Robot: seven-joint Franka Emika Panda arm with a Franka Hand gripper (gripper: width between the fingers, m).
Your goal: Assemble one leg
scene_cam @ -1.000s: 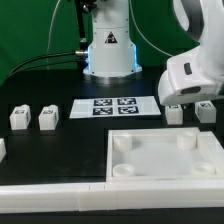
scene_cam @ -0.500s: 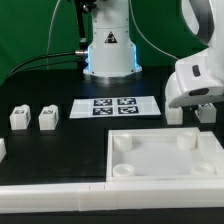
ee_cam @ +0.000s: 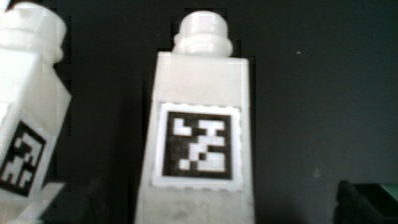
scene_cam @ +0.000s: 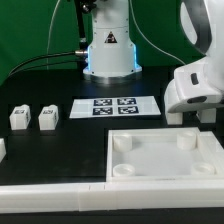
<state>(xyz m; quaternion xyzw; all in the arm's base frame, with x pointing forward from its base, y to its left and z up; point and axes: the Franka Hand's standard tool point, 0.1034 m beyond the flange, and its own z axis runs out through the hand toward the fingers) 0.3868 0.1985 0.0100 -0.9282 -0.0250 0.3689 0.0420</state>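
My gripper closes on the leg next. Its fingers reach down beside the leg's sides, so closing now would catch the leg.
In the wrist view a leg (ee_cam: 199, 120), a chunky white block with a black-and-white tag and a round peg at one end, lies on the black table right between my fingers. A second leg (ee_cam: 25, 100) lies beside it. My gripper (ee_cam: 205, 205) is open, with one dark fingertip (ee_cam: 361, 198) showing well clear of the leg's side. In the exterior view the gripper (scene_cam: 196, 100) hangs low at the right and hides most of these two legs. Two more legs (scene_cam: 18, 118) (scene_cam: 47, 118) stand at the exterior view's left.
The large white square panel (scene_cam: 165, 170) with round corner sockets lies in front, just below the gripper. The marker board (scene_cam: 116, 106) lies in the middle. The robot base (scene_cam: 108, 50) stands behind it. A white bar (scene_cam: 60, 195) runs along the front.
The gripper has moved toward the exterior view's right and come down over the two legs there, now covering most of them.
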